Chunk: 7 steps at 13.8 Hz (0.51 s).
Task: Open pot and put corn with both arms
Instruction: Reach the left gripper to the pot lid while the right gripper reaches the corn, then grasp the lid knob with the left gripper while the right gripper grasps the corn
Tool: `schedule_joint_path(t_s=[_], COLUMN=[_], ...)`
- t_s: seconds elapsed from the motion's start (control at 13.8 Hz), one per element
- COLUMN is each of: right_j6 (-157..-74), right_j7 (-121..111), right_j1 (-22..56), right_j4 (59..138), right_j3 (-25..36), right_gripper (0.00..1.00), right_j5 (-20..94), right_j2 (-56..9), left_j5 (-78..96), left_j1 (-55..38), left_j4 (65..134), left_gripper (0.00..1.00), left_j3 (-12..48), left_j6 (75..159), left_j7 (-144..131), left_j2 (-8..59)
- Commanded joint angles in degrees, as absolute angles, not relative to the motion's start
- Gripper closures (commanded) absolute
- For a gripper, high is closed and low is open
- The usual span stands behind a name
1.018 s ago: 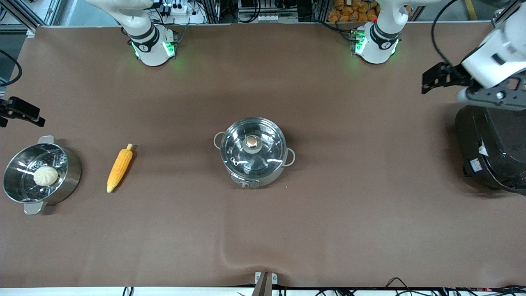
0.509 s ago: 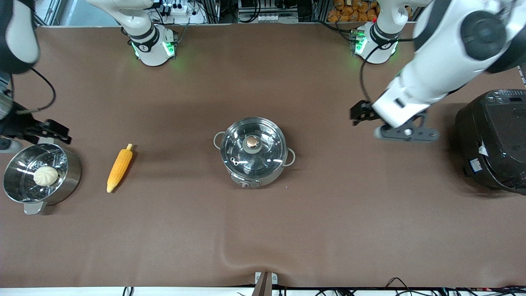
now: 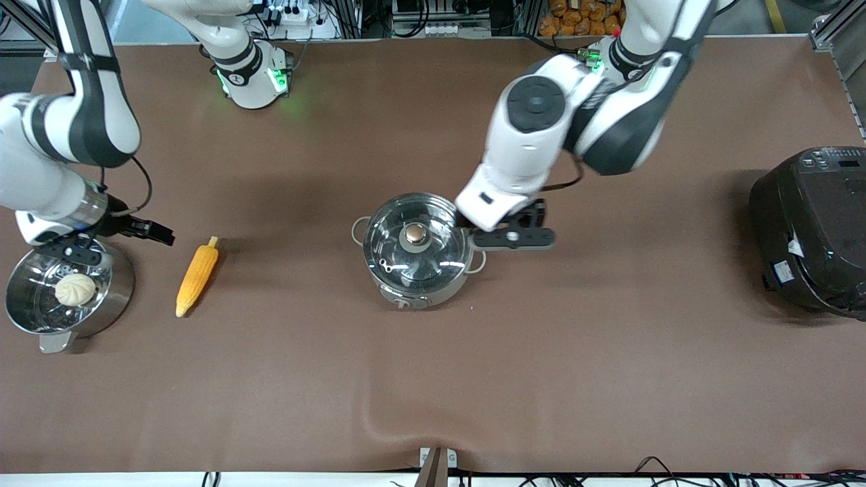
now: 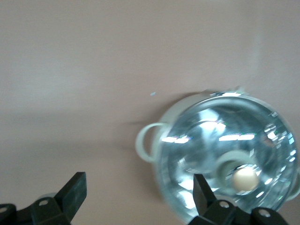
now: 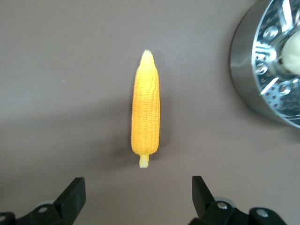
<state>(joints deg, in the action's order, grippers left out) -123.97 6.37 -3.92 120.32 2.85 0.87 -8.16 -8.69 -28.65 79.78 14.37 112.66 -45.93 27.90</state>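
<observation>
The pot needs to be opened for the corn (image 3: 197, 276), so my left gripper will pick up the glass lid by its knob (image 3: 415, 233) next.
The steel pot (image 3: 417, 270) stands mid-table with its glass lid (image 3: 433, 253) on and the copper knob (image 3: 415, 234) on top. My left gripper (image 3: 499, 220) is open over the pot's side handle toward the left arm's end. In the left wrist view the left gripper (image 4: 139, 197) has one finger (image 4: 204, 192) over the lid (image 4: 220, 140). The corn (image 3: 197, 276) lies on the table between the pot and the steamer. My right gripper (image 3: 139, 228) is open and empty, over the table beside the corn's stub end. In the right wrist view the corn (image 5: 146, 105) lies ahead of the right gripper (image 5: 138, 194).
A steel steamer pot (image 3: 116, 274) with a pale bun (image 3: 74, 289) in it stands at the right arm's end of the table; it also shows in the right wrist view (image 5: 243, 70). A big black cooker (image 3: 812, 230) stands at the left arm's end.
The left arm has swung from over the black cooker to the pot. The right arm has come in from the table's end to between the steamer and the corn.
</observation>
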Motion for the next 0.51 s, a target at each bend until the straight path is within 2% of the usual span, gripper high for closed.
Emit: schedule_joint_path(t_s=[0.0, 0.44], right_j6=[-128.0, -139.0], right_j7=[7.9, 8.3], right_j1=[-5.4, -5.8], right_j4=[120.0, 120.0], right_j3=[2.5, 2.5], right_gripper=[0.0, 0.0], right_j5=[0.2, 0.6], right_j2=[-17.0, -24.6], left_j5=[-11.6, -21.3], left_j1=[-33.0, -39.8], left_j4=[76.4, 76.4], left_gripper=[0.0, 0.0], left_j3=[12.9, 11.9], left_j6=[117.4, 121.7], left_j7=[-51.7, -57.0], left_j2=[31.9, 36.6])
